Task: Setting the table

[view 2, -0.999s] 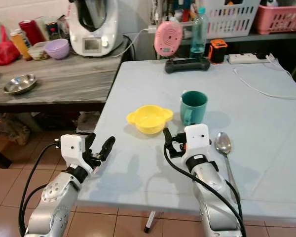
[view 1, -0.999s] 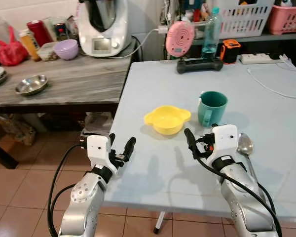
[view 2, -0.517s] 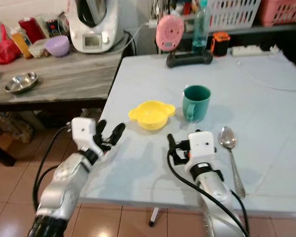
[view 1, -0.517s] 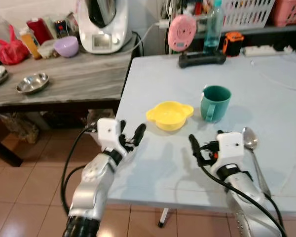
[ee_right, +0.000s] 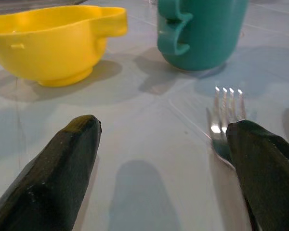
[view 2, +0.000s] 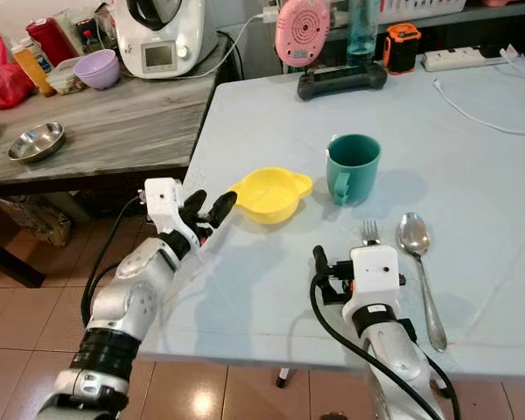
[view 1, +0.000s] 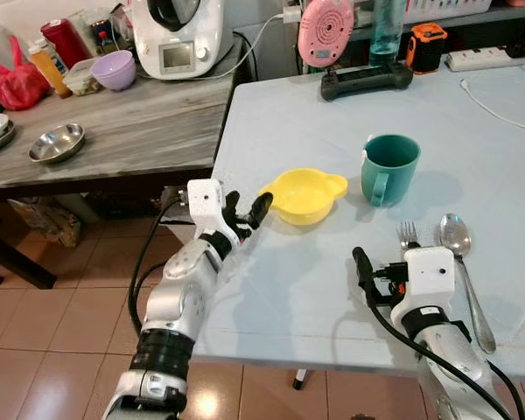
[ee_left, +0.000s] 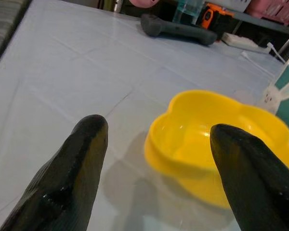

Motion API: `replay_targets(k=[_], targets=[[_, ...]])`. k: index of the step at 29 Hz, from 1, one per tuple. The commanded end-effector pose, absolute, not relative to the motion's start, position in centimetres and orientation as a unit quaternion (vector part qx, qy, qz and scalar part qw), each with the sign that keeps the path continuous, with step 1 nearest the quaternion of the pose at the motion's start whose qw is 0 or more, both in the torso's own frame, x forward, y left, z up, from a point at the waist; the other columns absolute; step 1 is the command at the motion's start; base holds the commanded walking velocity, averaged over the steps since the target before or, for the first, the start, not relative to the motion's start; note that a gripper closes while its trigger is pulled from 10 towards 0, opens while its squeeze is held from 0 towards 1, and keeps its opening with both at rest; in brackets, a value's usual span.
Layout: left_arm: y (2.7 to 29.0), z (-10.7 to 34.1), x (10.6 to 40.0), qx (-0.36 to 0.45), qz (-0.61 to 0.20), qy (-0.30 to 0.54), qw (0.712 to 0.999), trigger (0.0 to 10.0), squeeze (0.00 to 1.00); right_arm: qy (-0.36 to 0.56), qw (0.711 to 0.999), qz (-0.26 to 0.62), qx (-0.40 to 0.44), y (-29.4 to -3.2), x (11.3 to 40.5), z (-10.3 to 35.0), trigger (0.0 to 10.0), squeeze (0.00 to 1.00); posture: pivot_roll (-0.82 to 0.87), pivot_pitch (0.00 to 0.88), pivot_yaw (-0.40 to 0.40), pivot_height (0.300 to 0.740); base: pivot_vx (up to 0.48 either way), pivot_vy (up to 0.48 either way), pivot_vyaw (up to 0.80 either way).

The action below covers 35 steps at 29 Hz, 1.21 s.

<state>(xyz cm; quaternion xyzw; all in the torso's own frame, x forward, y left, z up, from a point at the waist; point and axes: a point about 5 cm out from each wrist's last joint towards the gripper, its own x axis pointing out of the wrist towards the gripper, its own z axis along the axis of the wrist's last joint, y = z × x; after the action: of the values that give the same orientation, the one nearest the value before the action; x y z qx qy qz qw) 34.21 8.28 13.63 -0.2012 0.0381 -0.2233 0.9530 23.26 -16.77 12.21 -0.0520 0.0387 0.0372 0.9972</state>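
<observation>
My left gripper grips the yellow bowl [view 1: 304,194] by its handle opposite the one beside the teal mug [view 1: 389,166] next, to carry it away from the white table.
On the pale blue table [view 1: 289,289] a yellow bowl [view 1: 304,194] stands with a teal mug [view 1: 389,166] to its right. A fork [view 1: 407,234] and a spoon [view 1: 459,254] lie side by side nearer the front edge. My left gripper [view 1: 248,210] is open just left of the bowl, level with its rim; in the left wrist view the bowl [ee_left: 221,144] sits past the fingertips [ee_left: 92,132]. My right gripper [ee_right: 164,134] is open low over the table. One of its fingers [ee_right: 260,154] lies beside the fork tines [ee_right: 226,108].
A wooden side counter [view 1: 114,140] on the left holds a steel bowl [view 1: 56,143], a purple bowl [view 1: 115,69] and a kitchen machine [view 1: 185,35]. At the table's far end are a pink round device [view 1: 325,31], a black base [view 1: 367,80] and a white cable [view 1: 499,101]. Tiled floor lies below left.
The camera has tipped down and shifted. My left gripper has reached forward from the table's edge up to the bowl. My right gripper has drawn back toward the front edge, uncovering the fork.
</observation>
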Motion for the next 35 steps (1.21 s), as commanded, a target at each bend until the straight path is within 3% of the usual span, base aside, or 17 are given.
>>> replay_targets(k=[1,16,35], targets=[[8.8,13.6,34.7,-0.211,-0.214,0.049,0.953,10.0,0.0,0.034,0.998,0.034,-0.047,-16.5,23.0,12.6,10.0,0.0,-0.34,0.131,0.23,0.74,0.0,0.0,0.0],[7.6,13.2,35.7,-0.223,-0.212,0.098,0.946,10.0,0.0,-0.002,0.992,0.129,-0.014,-14.2,23.0,14.2,10.0,0.0,-0.34,0.139,0.233,0.74,0.0,0.0,0.0],[8.2,14.5,36.8,-0.302,-0.197,0.119,0.925,10.0,0.0,-0.004,0.988,0.154,-0.031,-13.5,23.5,14.1,10.0,0.0,-0.31,0.122,0.222,0.74,0.0,0.0,0.0]])
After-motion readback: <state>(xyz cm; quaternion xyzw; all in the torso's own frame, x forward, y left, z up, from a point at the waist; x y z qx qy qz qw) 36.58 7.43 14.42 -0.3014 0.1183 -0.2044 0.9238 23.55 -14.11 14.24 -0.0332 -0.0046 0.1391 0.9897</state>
